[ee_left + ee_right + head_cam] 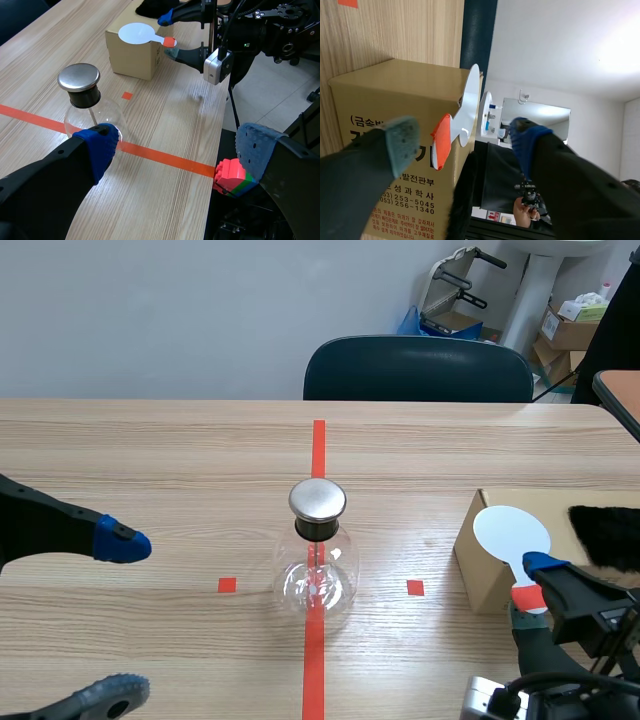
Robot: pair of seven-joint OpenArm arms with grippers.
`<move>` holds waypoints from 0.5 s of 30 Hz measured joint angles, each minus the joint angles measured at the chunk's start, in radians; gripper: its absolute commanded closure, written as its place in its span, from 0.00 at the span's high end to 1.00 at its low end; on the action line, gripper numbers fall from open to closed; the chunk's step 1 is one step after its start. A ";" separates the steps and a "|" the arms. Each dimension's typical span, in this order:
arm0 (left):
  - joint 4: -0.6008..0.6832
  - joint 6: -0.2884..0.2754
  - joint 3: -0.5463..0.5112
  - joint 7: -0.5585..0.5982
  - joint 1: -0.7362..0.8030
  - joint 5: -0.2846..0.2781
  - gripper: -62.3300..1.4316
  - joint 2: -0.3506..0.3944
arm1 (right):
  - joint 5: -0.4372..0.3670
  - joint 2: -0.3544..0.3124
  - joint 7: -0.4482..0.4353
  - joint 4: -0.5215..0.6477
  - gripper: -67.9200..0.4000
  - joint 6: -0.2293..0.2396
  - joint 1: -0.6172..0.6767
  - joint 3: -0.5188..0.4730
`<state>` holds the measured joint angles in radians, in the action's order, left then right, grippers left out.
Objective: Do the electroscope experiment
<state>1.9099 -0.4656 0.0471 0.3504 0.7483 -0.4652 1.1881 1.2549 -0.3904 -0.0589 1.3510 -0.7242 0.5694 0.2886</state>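
Note:
I will next grab the paddle by its orange-red handle (527, 597) with my right gripper. Then the white disc can be held over the electroscope's metal cap (317, 499).
The electroscope, a round glass flask (317, 575) with a metal cap (317, 499), stands on the red centre line. In the left wrist view the flask (112, 112) is just ahead of one blue fingertip. My left gripper (120, 618) hangs open to the flask's left, holding nothing. A white disc paddle (511, 533) with an orange-red handle (527, 597) lies on a cardboard box (478, 565), the handle jutting over the box's near edge. My right gripper (465, 137) is closing, and the handle (440, 140) sits between its fingers without being pinched. Black fur (605, 535) lies on the box to the right of the paddle.
A dark chair (418, 368) stands behind the table's far edge. Cardboard boxes (568, 332) are stacked at the back right. A small stack of coloured bricks (231, 176) shows beyond the table's near edge. Red tape squares flank the flask.

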 measured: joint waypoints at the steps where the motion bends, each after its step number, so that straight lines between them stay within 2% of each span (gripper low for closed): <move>1: 0.000 0.000 0.000 0.000 0.000 0.000 0.82 0.000 | -0.002 0.000 0.000 0.000 0.37 0.000 0.000 0.000; 4: 0.000 0.000 0.000 0.000 0.000 0.004 0.82 0.000 | -0.002 0.000 0.000 0.000 0.21 0.003 0.000 0.000; 7: 0.000 0.000 0.000 0.000 0.000 0.004 0.82 0.000 | -0.002 0.000 0.000 0.000 0.01 0.003 0.000 0.000; 15: 0.000 0.000 0.000 0.000 0.000 0.004 0.82 0.000 | -0.002 0.000 0.000 0.000 0.02 0.003 0.000 0.000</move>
<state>1.9099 -0.4656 0.0471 0.3504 0.7483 -0.4610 1.1881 1.2530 -0.3904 -0.0589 1.3510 -0.7216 0.5694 0.2886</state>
